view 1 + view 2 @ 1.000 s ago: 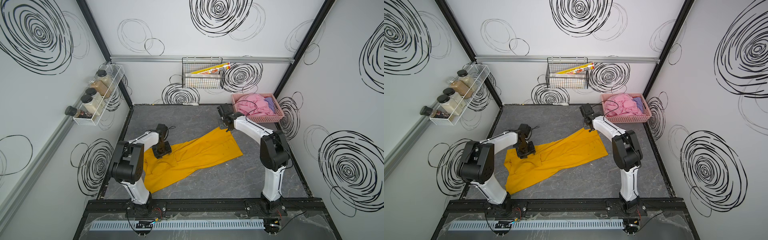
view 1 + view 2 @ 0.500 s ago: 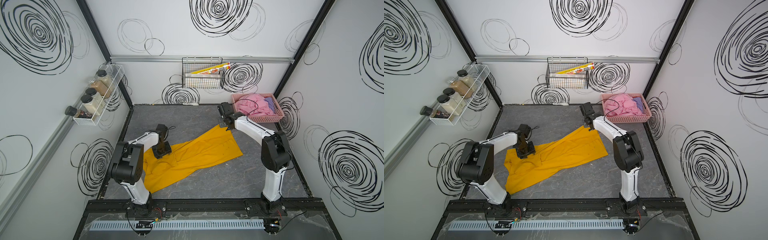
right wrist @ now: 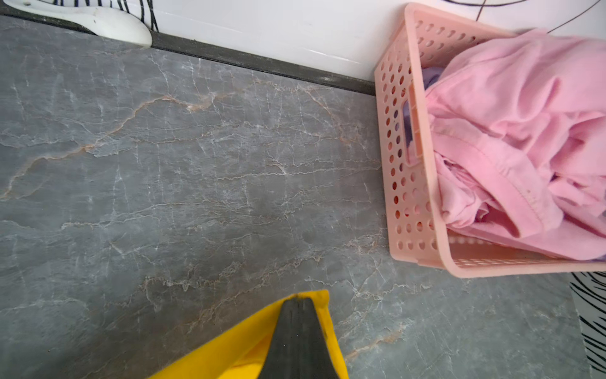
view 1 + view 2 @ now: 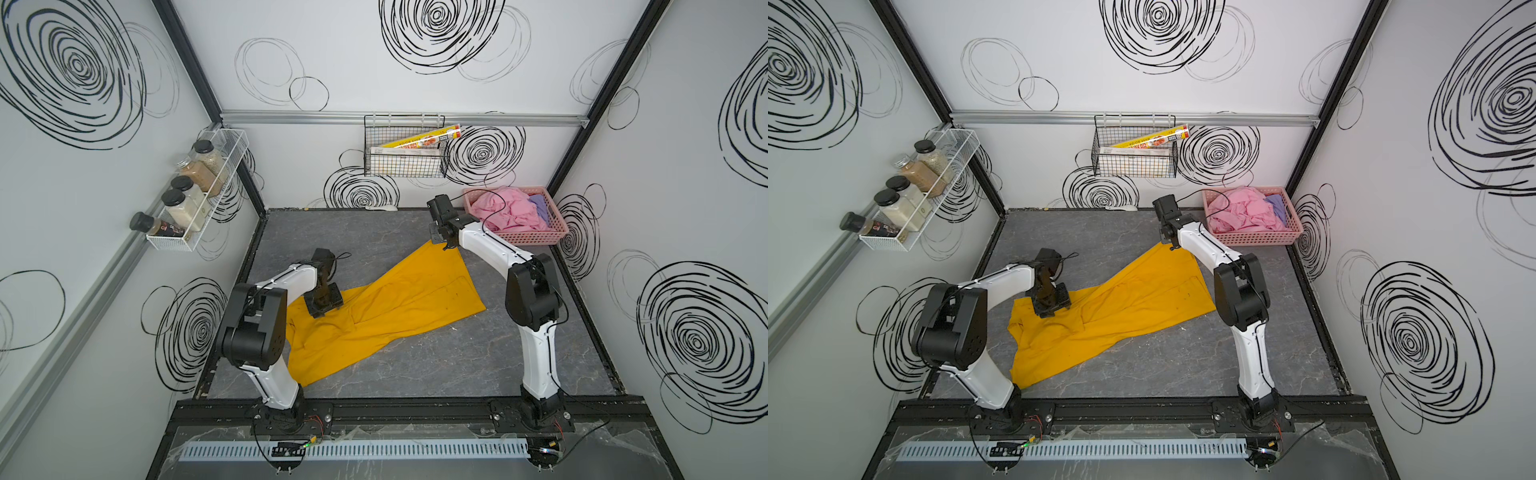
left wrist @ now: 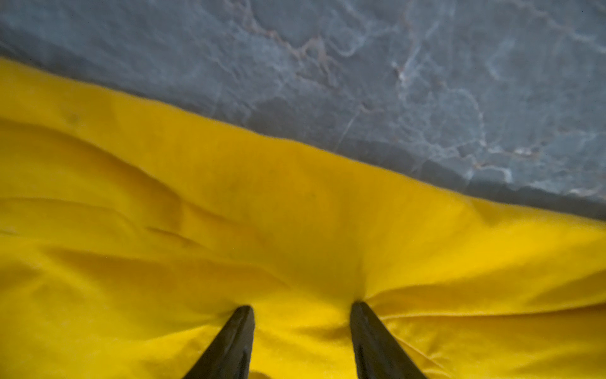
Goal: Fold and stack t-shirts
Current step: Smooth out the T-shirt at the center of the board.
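Observation:
My right gripper holds the mustard-yellow t-shirt's far corner (image 3: 320, 297) past its flat near part and should bring it about 11 cm back toward my base and about 9 cm down before opening.
A mustard-yellow t-shirt (image 4: 395, 307) (image 4: 1121, 311) lies stretched out slantwise on the grey table, from near left to far right. My left gripper (image 4: 326, 305) (image 5: 301, 310) stands open on its near-left part, both fingertips (image 5: 242, 316) pressed into the cloth. My right gripper (image 4: 442, 245) (image 3: 296, 300) is shut on the shirt's far corner (image 3: 323, 297). A light pink t-shirt (image 4: 509, 210) (image 3: 511, 131) and a lavender one (image 4: 540, 205) lie crumpled in the basket.
The pink perforated basket (image 4: 528, 239) (image 3: 410, 164) stands in the back right corner, close to my right gripper. A white object (image 3: 98, 23) lies along the back wall. A wire basket (image 4: 405, 153) hangs on that wall, a jar rack (image 4: 195, 195) on the left wall.
My right gripper has drawn the shirt's far corner slightly further toward the back. The left gripper has stayed pressed on the cloth.

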